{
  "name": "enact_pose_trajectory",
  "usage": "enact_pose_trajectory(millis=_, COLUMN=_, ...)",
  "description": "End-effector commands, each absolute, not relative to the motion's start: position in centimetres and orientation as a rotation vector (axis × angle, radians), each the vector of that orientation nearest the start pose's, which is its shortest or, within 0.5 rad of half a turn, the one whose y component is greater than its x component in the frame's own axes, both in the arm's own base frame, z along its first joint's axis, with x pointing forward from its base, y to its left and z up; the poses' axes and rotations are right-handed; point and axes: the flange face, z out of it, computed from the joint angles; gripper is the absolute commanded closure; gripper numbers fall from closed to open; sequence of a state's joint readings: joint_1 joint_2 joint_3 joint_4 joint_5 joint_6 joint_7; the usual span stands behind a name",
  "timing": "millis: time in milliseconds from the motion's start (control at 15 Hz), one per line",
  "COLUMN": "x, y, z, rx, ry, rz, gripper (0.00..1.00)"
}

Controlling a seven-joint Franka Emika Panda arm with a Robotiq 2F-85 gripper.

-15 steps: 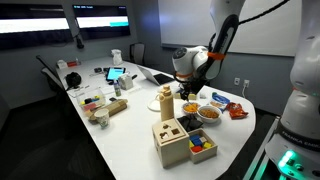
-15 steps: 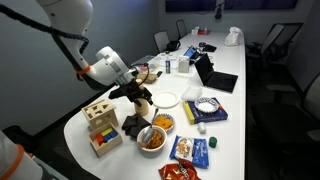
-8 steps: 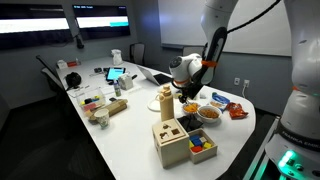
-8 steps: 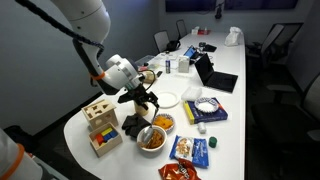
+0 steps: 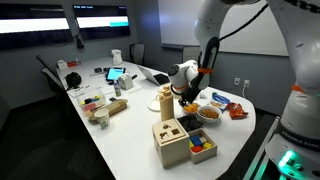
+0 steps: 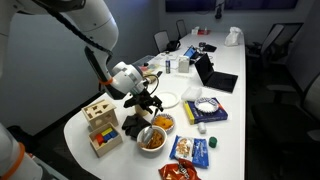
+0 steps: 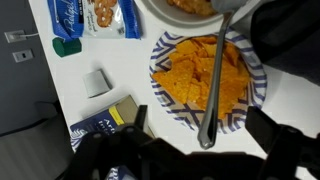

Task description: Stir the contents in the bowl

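I will grab the metal spoon [image 7: 212, 80] by its handle end [image 7: 208, 130] with my gripper next. The spoon's far end in the bowl will stay free to stir.
A blue-striped bowl [image 7: 160, 85] of orange chips fills the wrist view. A metal spoon [image 7: 212, 80] lies in the white bowl beside it, its handle end reaching over the rim toward the camera. My gripper [image 7: 200, 118] is open, with one finger on each side of the handle end, not touching it. In both exterior views the gripper [image 5: 189, 95] [image 6: 150, 103] hangs low over the bowl [image 5: 191, 107] [image 6: 160, 123] near the table's end. A second bowl of orange snacks [image 7: 185, 5] [image 6: 151, 139] stands right beside the first.
A wooden shape-sorter box [image 5: 172, 141] [image 6: 101, 128] stands close by. Snack bags [image 6: 190, 150] [image 7: 95, 15], a blue box [image 6: 207, 112] [image 7: 105, 120] and a white plate [image 6: 166, 99] surround the bowls. A beige water bottle [image 5: 165, 98] stands near the gripper. Laptops and clutter fill the far table.
The arm has come down and moved closer over the bowls; the gripper now sits lower, at the spoon handle. The objects on the table have not moved.
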State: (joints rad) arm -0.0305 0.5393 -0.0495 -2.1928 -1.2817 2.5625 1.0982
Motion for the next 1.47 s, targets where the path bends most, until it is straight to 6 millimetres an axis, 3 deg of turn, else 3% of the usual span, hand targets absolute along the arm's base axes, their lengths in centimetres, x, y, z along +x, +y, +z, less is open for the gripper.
enact_pose_trajectory(millis=0, x=52.8, y=-3.4, z=10.4, rx=2.513, ry=-0.007, rz=0.235, gripper=0.00)
enact_pose_trajectory(millis=133, x=52.9, y=-3.7, z=10.1, rx=2.509, ry=-0.013, rz=0.235, gripper=0.00)
enact_pose_trajectory(millis=200, x=52.9, y=-3.9, z=10.0, rx=2.507, ry=-0.018, rz=0.238, gripper=0.25)
enact_pose_trajectory(millis=267, x=52.9, y=-4.0, z=10.0, rx=2.506, ry=-0.019, rz=0.240, gripper=0.26)
enact_pose_trajectory(millis=867, x=52.9, y=-3.6, z=9.8, rx=2.501, ry=0.002, rz=0.265, gripper=0.96)
enact_pose_trajectory(millis=1000, x=52.9, y=-3.4, z=9.8, rx=2.503, ry=0.009, rz=0.272, gripper=1.00)
enact_pose_trajectory(millis=1400, x=52.5, y=-3.0, z=10.3, rx=2.514, ry=0.028, rz=0.292, gripper=0.99)
